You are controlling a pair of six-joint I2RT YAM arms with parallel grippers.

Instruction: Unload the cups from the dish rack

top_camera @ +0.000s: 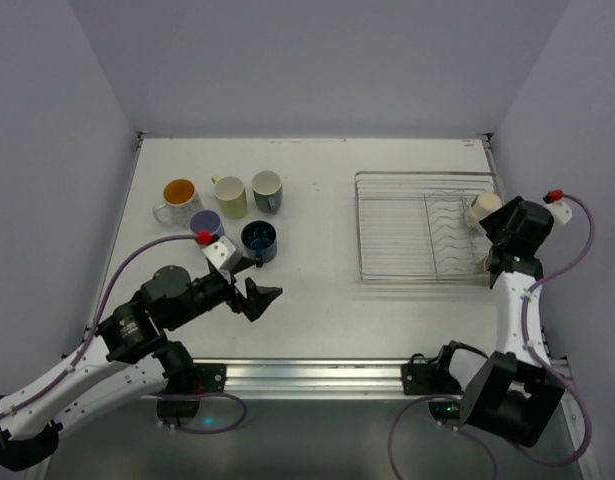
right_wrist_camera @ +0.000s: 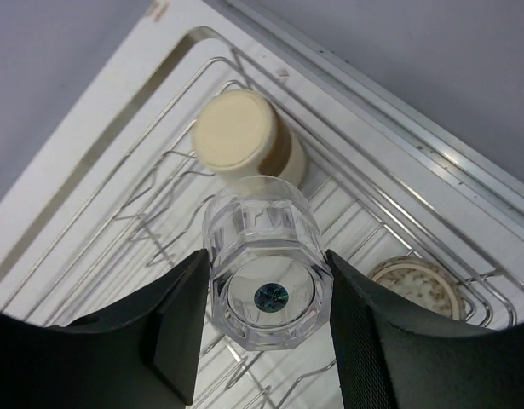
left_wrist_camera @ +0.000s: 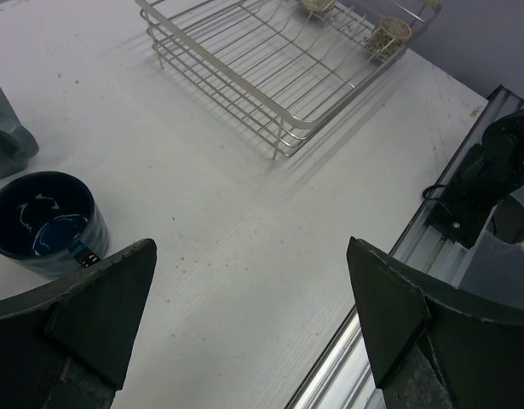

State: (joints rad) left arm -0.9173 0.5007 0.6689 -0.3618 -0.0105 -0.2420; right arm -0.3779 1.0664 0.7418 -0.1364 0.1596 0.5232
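My left gripper will grab the rim of the upside-down clear glass cup next. The cup's base then stays free for setting the cup upright.
The dish rack [top_camera: 407, 228] is a silver wire basket at the right of the table. My right gripper [top_camera: 494, 232] is over its right end, shut on an upside-down clear glass cup [right_wrist_camera: 266, 264], one finger on each side. An upside-down cream cup [right_wrist_camera: 236, 132] stands just beyond it in the rack, and a speckled cup [right_wrist_camera: 415, 285] is beside it. On the table at the left stand an orange-inside mug [top_camera: 177, 198], a yellow-green cup [top_camera: 230, 196], a grey mug [top_camera: 267, 190], a lavender cup [top_camera: 207, 224] and a navy cup [top_camera: 259, 240]. My left gripper [top_camera: 259, 297] is open and empty, near the navy cup [left_wrist_camera: 44, 221].
The rack's near corner [left_wrist_camera: 283, 141] shows in the left wrist view, with bare table between it and my left fingers. The metal rail [top_camera: 317, 372] runs along the table's near edge. Walls close the table at the back and both sides.
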